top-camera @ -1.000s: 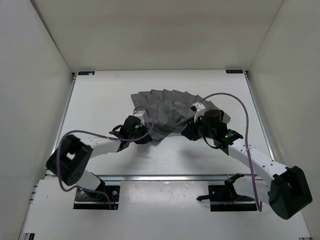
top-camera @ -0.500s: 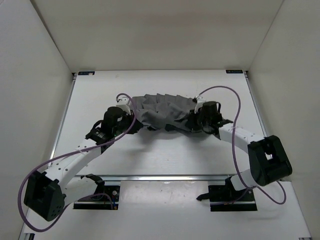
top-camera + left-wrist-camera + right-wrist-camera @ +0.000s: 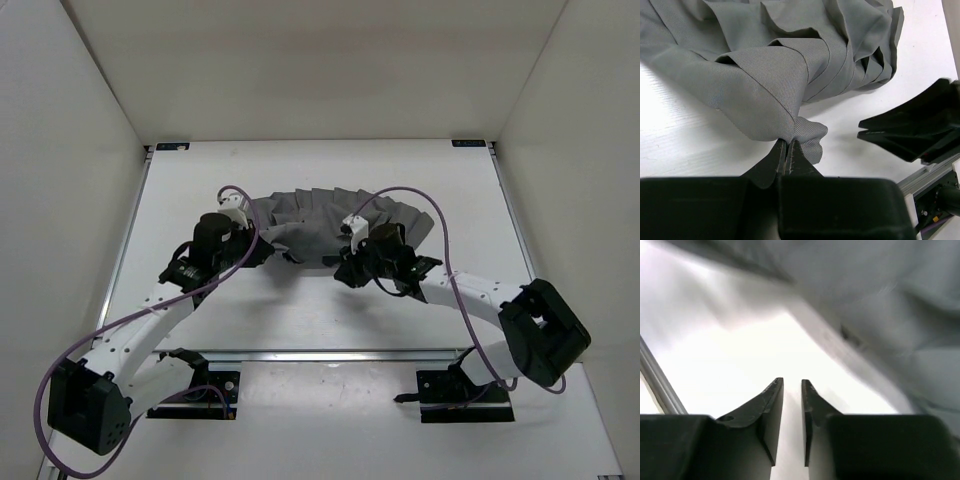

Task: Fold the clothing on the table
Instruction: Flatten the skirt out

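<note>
Next, the right gripper grabs the clothing's near edge, apart from the left gripper's hold, to spread the clothing out for folding.
The garment is dark grey and pleated, lying as a curved band across the middle of the white table. My left gripper is at its left near edge. In the left wrist view this gripper is shut on a small fold of the garment. My right gripper hovers just in front of the garment's near edge. In its own view, the right gripper has its jaws a little apart with only bare table between them. The garment is blurred at the upper right.
White walls enclose the table on three sides. Metal rails run along the near edge, and one rail shows at the left of the right wrist view. Purple cables loop over both arms. The right gripper's black body shows in the left wrist view.
The left gripper carried its end of the garment's near edge up and to the left. The right gripper then opened off the garment and drew back to the left. The left stays shut on it.
</note>
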Available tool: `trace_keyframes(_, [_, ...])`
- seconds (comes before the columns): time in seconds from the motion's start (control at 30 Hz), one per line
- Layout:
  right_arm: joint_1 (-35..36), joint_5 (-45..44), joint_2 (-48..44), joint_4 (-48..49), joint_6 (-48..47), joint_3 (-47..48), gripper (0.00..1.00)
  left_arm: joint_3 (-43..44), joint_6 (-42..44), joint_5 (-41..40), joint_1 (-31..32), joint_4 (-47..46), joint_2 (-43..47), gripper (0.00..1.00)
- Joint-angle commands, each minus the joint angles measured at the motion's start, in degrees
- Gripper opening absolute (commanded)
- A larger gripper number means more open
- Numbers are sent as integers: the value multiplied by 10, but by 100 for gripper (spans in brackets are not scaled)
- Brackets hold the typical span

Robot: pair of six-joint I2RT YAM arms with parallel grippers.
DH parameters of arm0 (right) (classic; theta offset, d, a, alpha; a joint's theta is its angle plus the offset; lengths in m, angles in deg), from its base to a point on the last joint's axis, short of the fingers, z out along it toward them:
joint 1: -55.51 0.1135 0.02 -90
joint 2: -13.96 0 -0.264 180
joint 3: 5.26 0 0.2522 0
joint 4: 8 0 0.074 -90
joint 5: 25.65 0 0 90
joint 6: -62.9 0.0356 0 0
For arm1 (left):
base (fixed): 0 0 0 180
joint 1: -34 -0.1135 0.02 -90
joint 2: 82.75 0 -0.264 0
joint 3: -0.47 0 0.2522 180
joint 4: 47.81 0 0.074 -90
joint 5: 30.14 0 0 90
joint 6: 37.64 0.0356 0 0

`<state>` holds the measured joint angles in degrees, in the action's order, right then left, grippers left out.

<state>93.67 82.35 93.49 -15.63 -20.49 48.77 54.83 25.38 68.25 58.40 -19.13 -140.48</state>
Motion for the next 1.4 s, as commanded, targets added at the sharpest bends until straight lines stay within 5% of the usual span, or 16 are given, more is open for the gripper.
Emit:
trace_keyframes(0.0, [-9, 2, 11, 56, -26, -30, 20, -12, 5, 10, -1, -16, 14, 0])
trace_keyframes(0.37, [19, -80, 128, 105, -103, 30, 67, -28, -5, 15, -15, -16, 28, 0])
trace_keyframes(1.1, [-2, -199, 320, 17, -102, 229, 66, -43, -5, 25, -29, -31, 38, 0])
trace_keyframes(1.37, [3, -250, 380, 52, 38, 302, 60, -44, -8, 24, -24, -33, 33, 0])
